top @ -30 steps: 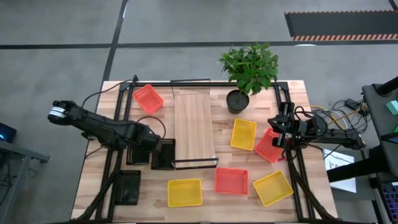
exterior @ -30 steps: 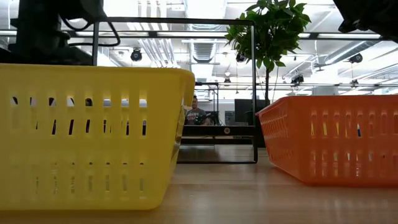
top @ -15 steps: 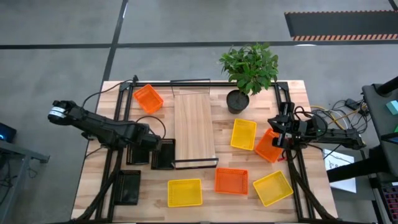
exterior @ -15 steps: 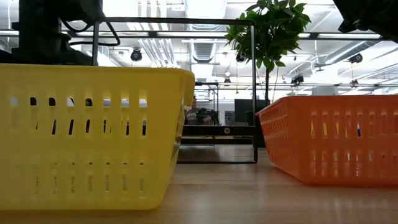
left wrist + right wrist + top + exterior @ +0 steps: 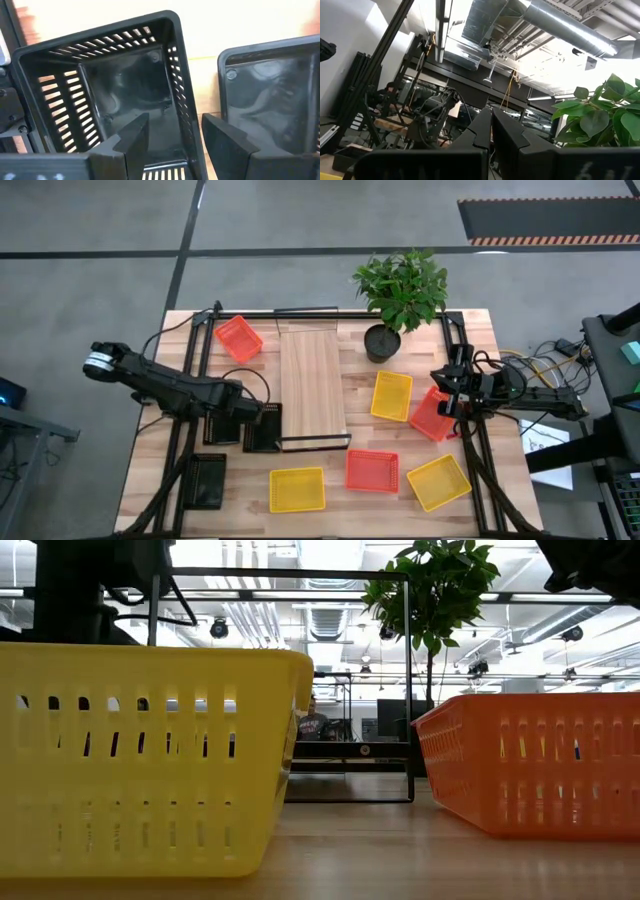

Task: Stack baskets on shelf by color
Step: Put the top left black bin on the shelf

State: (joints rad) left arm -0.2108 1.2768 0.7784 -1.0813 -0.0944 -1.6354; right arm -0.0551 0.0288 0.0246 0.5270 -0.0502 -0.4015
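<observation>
The black basket's side rim (image 5: 239, 437) (image 5: 184, 75) is between my left gripper's fingers, which reach past it, one inside the basket and one in the gap. My left gripper needs to close on the basket now.
My left gripper (image 5: 243, 412) points down, open, over two black baskets (image 5: 222, 430) (image 5: 262, 428) that sit side by side on the table left of the shelf (image 5: 312, 385). In the left wrist view its fingers (image 5: 175, 119) stand on either side of one black basket's (image 5: 115, 85) side wall, one over its inside, the other over the gap to its neighbour (image 5: 275, 95). A third black basket (image 5: 205, 480) lies nearer the front. Red baskets (image 5: 239, 338) (image 5: 372, 470) (image 5: 432, 412) and yellow baskets (image 5: 391, 395) (image 5: 297, 490) (image 5: 438, 482) lie scattered around. My right gripper (image 5: 445, 392) waits at the right, shut, tilted upward (image 5: 491, 127).
A potted plant (image 5: 400, 295) stands at the far edge, right of the shelf. Black frame rails (image 5: 195, 370) run along both sides of the table. In the low view a yellow basket (image 5: 140, 760) and a red one (image 5: 530, 760) fill the foreground.
My left arm has leaned a little toward the shelf over the black baskets, and its gripper has tipped slightly; it stays open. The baskets have not moved.
</observation>
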